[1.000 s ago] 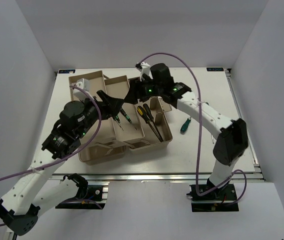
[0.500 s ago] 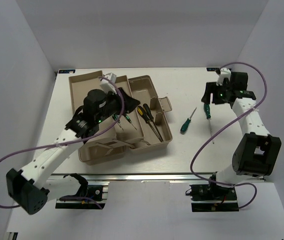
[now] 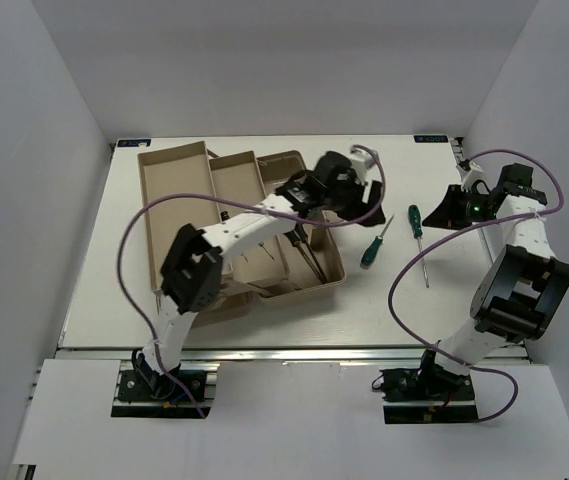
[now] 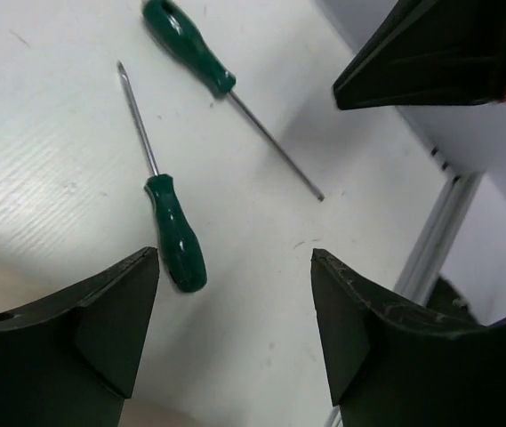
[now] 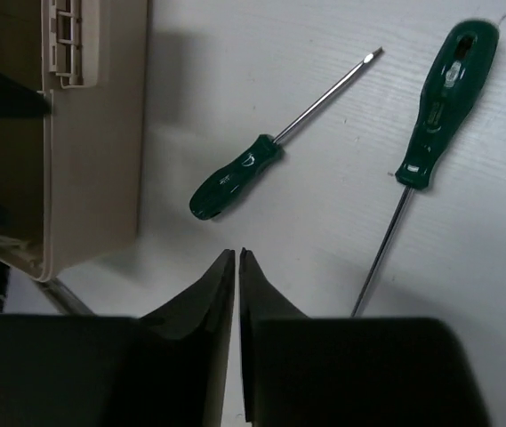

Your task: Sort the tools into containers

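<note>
The dark green screwdriver's shaft should stay free for sorting into the toolbox, so the left gripper next needs to grab the screwdriver by its handle.
Two green-handled screwdrivers lie on the white table right of the toolbox point(image 3: 329, 270). One is short point(image 3: 370, 249) point(image 4: 175, 245) point(image 5: 234, 182). The other is long point(image 3: 415, 219) point(image 4: 188, 44) point(image 5: 445, 96). My left gripper point(image 3: 362, 208) point(image 4: 235, 307) hangs open over the table beside the short one's handle, with nothing between its fingers. My right gripper point(image 3: 446, 216) point(image 5: 236, 255) is shut on nothing, just off the long one. Dark-shafted tools point(image 3: 309, 255) lie inside the toolbox, partly hidden by my left arm.
Two beige trays point(image 3: 172, 178) point(image 3: 232, 172) stand at the toolbox's far left side. The toolbox latch and wall point(image 5: 88, 133) show at the left of the right wrist view. The table's metal edge rail point(image 4: 435, 245) runs close to the right.
My left arm has swung from over the trays across the toolbox to the table on its right. My right arm left the toolbox for the far right, and its jaws have come together.
</note>
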{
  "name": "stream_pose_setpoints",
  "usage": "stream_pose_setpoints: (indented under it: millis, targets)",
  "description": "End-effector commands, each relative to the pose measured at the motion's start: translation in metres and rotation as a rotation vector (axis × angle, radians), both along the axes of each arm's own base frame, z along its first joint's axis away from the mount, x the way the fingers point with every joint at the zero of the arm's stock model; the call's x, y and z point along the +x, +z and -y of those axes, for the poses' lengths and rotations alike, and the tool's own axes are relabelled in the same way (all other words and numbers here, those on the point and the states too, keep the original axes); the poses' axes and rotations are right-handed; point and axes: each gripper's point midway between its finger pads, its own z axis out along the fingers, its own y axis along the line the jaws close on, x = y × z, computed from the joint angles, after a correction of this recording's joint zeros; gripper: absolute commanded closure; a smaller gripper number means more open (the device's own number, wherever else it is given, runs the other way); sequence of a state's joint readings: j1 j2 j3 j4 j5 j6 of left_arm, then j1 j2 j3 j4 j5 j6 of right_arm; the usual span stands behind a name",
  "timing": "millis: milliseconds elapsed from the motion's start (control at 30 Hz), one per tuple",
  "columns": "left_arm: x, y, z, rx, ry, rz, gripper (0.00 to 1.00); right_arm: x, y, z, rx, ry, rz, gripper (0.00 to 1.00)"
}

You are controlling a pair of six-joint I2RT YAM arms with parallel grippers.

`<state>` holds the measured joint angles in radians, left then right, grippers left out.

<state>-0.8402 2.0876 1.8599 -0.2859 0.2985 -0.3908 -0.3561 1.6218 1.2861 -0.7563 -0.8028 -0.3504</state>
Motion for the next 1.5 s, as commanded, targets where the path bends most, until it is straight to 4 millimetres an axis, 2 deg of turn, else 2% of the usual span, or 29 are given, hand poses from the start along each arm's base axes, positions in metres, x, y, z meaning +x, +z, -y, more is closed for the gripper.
stream_pose_setpoints:
  millis: [0,100,133,167,333,433,567,733,767,867,933,1200,1233,1267,1300,1333,1367,1400,1433,1467]
  targets:
    - [-0.008,-0.007,0.026,0.058,-0.104,0.058,0.21,-0.009,0.012,-0.006,0.09,0.041,0.01,0.84]
    - [-0.005,-0.031,0.038,0.122,-0.097,0.07,0.21,-0.006,0.009,0.004,0.013,-0.004,0.047,0.66]
    - [-0.004,-0.051,0.039,0.165,-0.075,0.064,0.21,-0.007,0.007,0.005,0.006,-0.017,0.044,0.62]
    - [-0.002,-0.06,0.038,0.193,-0.057,0.069,0.21,-0.004,0.009,0.008,-0.011,-0.025,0.064,0.59]
    - [-0.005,-0.105,0.032,0.338,0.008,0.097,0.2,-0.005,0.008,0.011,-0.009,-0.052,0.051,0.56]
    - [-0.004,-0.125,0.029,0.402,0.046,0.102,0.2,-0.006,0.006,0.011,0.018,-0.063,0.035,0.55]
    - [-0.004,-0.142,0.029,0.426,0.078,0.09,0.21,-0.006,0.006,0.011,0.024,-0.068,0.034,0.54]
    - [0.003,-0.136,0.043,0.393,0.107,0.131,0.21,-0.006,0.006,0.013,0.024,-0.075,0.035,0.53]
    - [0.006,-0.144,0.042,0.41,0.125,0.136,0.22,-0.006,0.006,0.012,0.028,-0.078,0.035,0.53]
    - [0.012,-0.148,0.043,0.424,0.147,0.147,0.25,-0.007,0.006,0.012,0.035,-0.086,0.032,0.53]
    - [0.011,-0.16,0.041,0.449,0.152,0.14,0.28,-0.007,0.007,0.015,0.04,-0.097,0.031,0.53]
    - [-0.017,-0.2,0.017,0.566,0.119,0.093,0.46,-0.004,0.007,0.025,0.058,-0.124,0.025,0.53]
    - [-0.019,-0.2,0.013,0.579,0.121,0.096,0.48,-0.003,0.006,0.026,0.05,-0.124,0.027,0.53]
    - [-0.022,-0.203,0.01,0.59,0.125,0.097,0.52,-0.003,0.005,0.028,0.041,-0.125,0.027,0.52]
    - [-0.022,-0.204,0.006,0.601,0.131,0.096,0.62,-0.002,0.004,0.03,0.026,-0.128,0.03,0.52]
    - [-0.023,-0.203,0.0,0.612,0.143,0.095,0.66,-0.002,0.002,0.031,0.014,-0.126,0.031,0.25]
    - [-0.023,-0.2,-0.001,0.61,0.149,0.096,0.7,-0.002,-0.001,0.035,-0.01,-0.131,0.029,0.11]
    - [-0.023,-0.195,-0.001,0.604,0.153,0.101,0.8,-0.001,-0.003,0.037,-0.025,-0.137,0.027,0.11]
    - [-0.021,-0.186,0.0,0.59,0.16,0.107,0.84,-0.001,-0.006,0.039,-0.035,-0.136,0.023,0.11]
    - [-0.019,-0.168,0.004,0.56,0.169,0.121,0.88,-0.001,-0.008,0.042,-0.06,-0.135,0.024,0.11]
